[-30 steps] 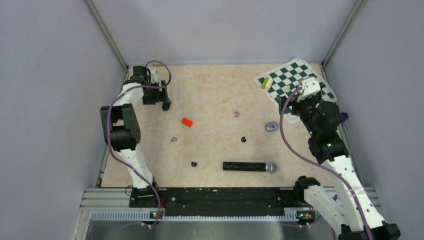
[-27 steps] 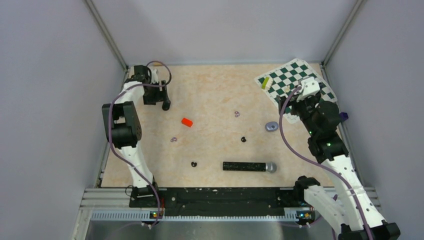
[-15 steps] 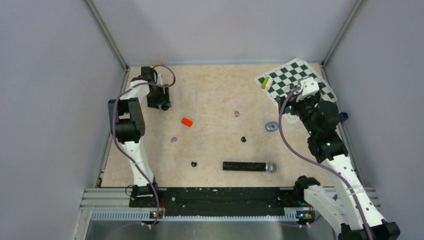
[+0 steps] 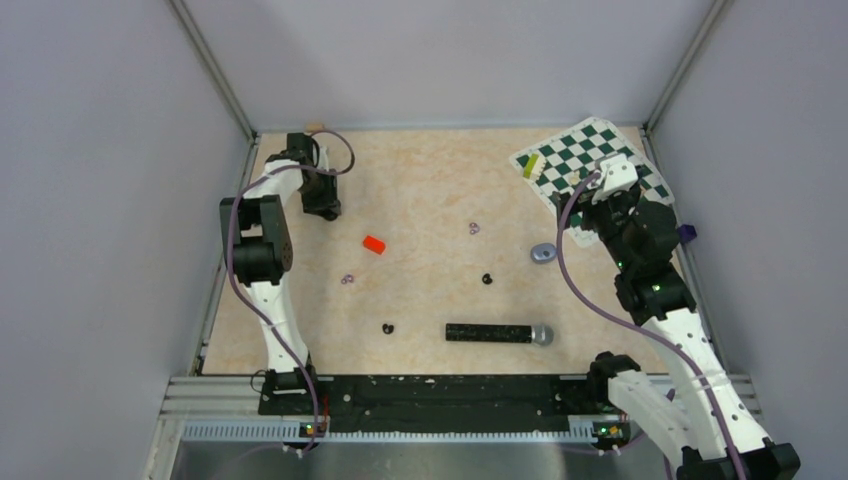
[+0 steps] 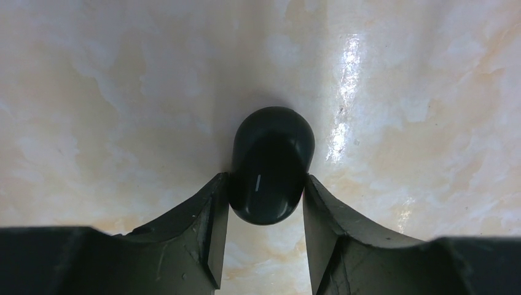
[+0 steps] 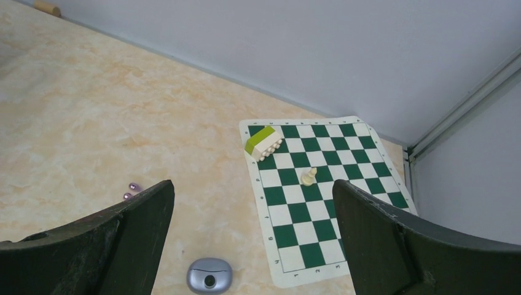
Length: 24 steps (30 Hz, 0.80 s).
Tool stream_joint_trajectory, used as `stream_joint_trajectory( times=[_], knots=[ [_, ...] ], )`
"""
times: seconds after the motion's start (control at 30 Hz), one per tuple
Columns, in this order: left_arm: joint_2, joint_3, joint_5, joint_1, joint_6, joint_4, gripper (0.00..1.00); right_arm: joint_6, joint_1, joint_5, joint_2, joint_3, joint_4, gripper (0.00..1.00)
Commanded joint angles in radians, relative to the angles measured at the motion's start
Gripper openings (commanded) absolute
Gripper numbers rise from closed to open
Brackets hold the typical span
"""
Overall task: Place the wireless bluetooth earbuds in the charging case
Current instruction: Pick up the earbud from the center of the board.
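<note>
My left gripper's fingers touch opposite sides of the black charging case with no gap, so it would leave the table between them if I lifted now.
The charging case, a glossy black oval pod, lies on the marbled table at the far left. My left gripper is down over it, and both fingertips touch its sides. In the top view the left gripper covers the case. Two tiny black earbuds lie apart on the table, one earbud at the middle and the other earbud nearer the front. My right gripper hangs wide open and holds nothing, above the chessboard's near edge at the right gripper.
A red block lies near the left gripper. Purple rings and more purple rings are scattered about. A grey-blue disc sits by the chessboard, which carries a green-white brick and a pale chess piece. A black microphone lies near the front.
My left arm lowered its wrist a little, and its fingers closed in from wide apart onto the case. The right arm has not moved.
</note>
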Motion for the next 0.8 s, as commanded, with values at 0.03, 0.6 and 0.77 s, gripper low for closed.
stream_joint_trajectory(
  times=[0.03, 0.6, 0.77],
  knots=[
    [-0.037, 0.014, 0.082, -0.008, -0.007, -0.012, 0.34, -0.001, 0.006, -0.019, 0.01, -0.006, 0.036, 0.99],
    [-0.403, 0.065, 0.388, -0.295, -0.147, 0.03, 0.37, 0.367, 0.007, -0.475, 0.35, 0.249, -0.002, 0.95],
    [-0.518, -0.109, 0.392, -0.412, -0.222, 0.237, 0.37, 0.579, 0.012, -0.604, 0.458, 0.259, 0.173, 0.9]
  ],
)
